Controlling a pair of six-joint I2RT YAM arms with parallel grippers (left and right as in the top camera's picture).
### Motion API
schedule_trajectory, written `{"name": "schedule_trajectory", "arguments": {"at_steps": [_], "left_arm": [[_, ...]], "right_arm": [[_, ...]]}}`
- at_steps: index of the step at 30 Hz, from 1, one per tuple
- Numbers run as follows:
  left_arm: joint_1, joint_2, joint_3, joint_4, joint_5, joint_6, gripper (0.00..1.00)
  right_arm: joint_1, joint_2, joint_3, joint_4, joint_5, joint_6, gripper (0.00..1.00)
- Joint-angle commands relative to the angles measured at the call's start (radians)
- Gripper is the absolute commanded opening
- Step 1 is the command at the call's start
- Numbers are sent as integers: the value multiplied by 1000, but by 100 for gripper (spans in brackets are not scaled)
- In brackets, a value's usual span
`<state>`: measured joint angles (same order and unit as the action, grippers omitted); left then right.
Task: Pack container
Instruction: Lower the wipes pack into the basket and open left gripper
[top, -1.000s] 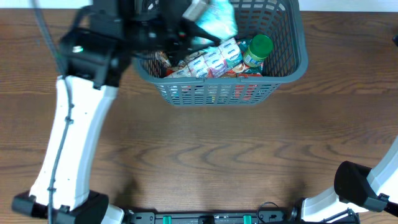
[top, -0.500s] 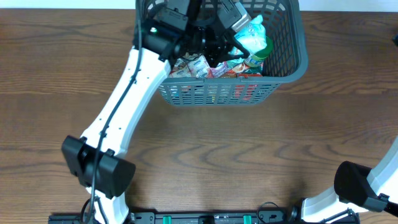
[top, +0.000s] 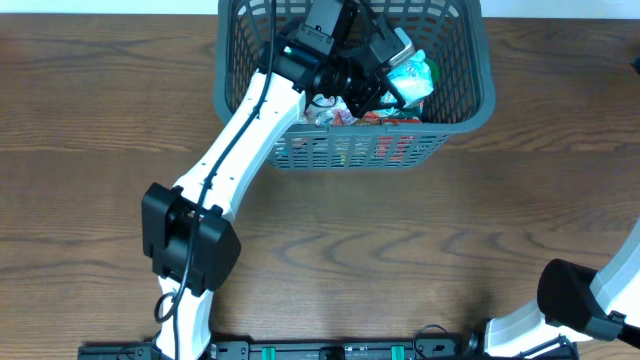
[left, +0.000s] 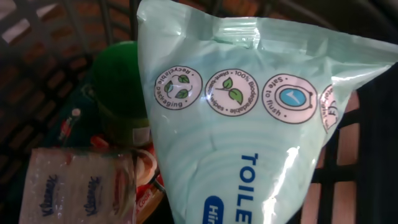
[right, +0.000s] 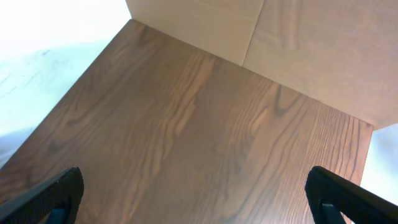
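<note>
I need to release the packet from my left gripper, because the pale green wipes packet hangs inside the basket's lattice sides and would land in the basket.
The dark grey lattice basket stands at the table's far edge. My left gripper reaches into it and is shut on a pale green wipes packet. In the left wrist view the packet fills most of the frame and hides my fingers. Under it lie a green-lidded tub and a tissue pack, with the basket wall behind. More snack packets lie in the basket. My right gripper is open and empty over bare wood.
The brown wooden table stretches in front of the basket. The right arm's base sits at the front right corner. A cardboard wall stands behind the table in the right wrist view.
My left arm has swung right and reached deeper into the basket. The pale green packet has gone down with it among the contents. The right arm has not moved.
</note>
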<state>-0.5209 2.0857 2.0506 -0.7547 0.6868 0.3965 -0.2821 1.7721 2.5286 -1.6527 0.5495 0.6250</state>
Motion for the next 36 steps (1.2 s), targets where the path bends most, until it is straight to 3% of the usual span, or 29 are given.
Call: {"name": "schedule_trajectory", "arguments": {"at_steps": [1, 5, 6, 8, 9, 10, 17, 28, 36], "left_arm": [[-2, 5, 7, -2, -1, 8, 6], [-2, 5, 7, 0, -1, 9, 6], [-2, 5, 7, -1, -1, 8, 13], [-2, 5, 7, -2, -1, 8, 45], [-2, 5, 7, -3, -1, 8, 68], [-2, 5, 7, -3, -1, 8, 97], [-1, -4, 7, -3, -42, -29, 99], [1, -217, 7, -3, -438, -93, 99], [92, -445, 7, -71, -706, -250, 99]], "right_arm": [[-5, 2, -4, -1, 6, 17, 99], [-5, 2, -4, -1, 6, 17, 100], [-5, 2, -4, -1, 6, 17, 99], [-5, 2, -4, -1, 6, 17, 99], [-5, 2, -4, -1, 6, 18, 99], [-5, 2, -4, -1, 6, 18, 99], [-5, 2, -4, -1, 6, 17, 99], [-5, 2, -4, -1, 6, 18, 99], [-5, 2, -4, -1, 6, 18, 99]]}}
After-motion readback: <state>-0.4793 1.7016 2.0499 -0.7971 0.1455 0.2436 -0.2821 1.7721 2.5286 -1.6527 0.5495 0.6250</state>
